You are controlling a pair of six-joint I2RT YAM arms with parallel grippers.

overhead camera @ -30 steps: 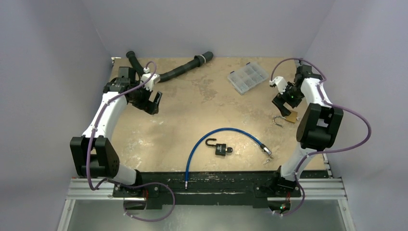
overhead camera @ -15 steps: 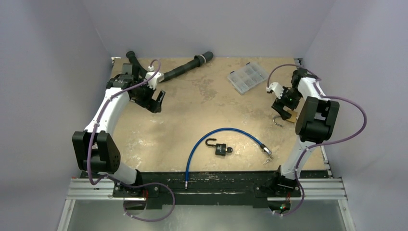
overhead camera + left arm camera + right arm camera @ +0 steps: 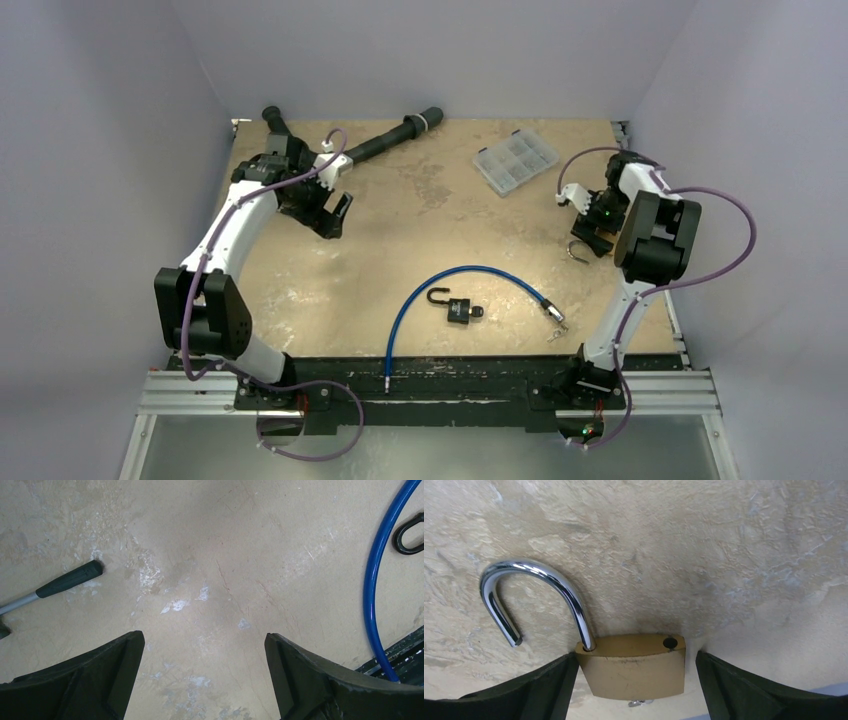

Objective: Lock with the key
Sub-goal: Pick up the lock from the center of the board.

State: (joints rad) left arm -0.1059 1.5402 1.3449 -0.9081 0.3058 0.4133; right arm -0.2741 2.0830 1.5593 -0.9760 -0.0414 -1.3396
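My right gripper should close, as my fingers are level with the body's sides in the right wrist view. Closing now would catch the brass body.
A brass padlock lies at the table's right side, its chrome shackle swung open. A small silver bit, perhaps a key, pokes out under the body. My right gripper is open and low, one jaw on each side of the brass body, the left one almost touching it. In the top view only the padlock's shackle shows beside the right gripper. My left gripper hangs open over bare table at the far left, nothing between its fingers.
A black padlock with an open shackle lies inside a blue cable loop at the front middle. Loose keys sit by the cable's right end. A clear parts box and black hose lie at the back. A black-tipped rod shows left.
The right gripper has come down over the brass padlock and now straddles its body. The left gripper has drifted a little to the right, still open.
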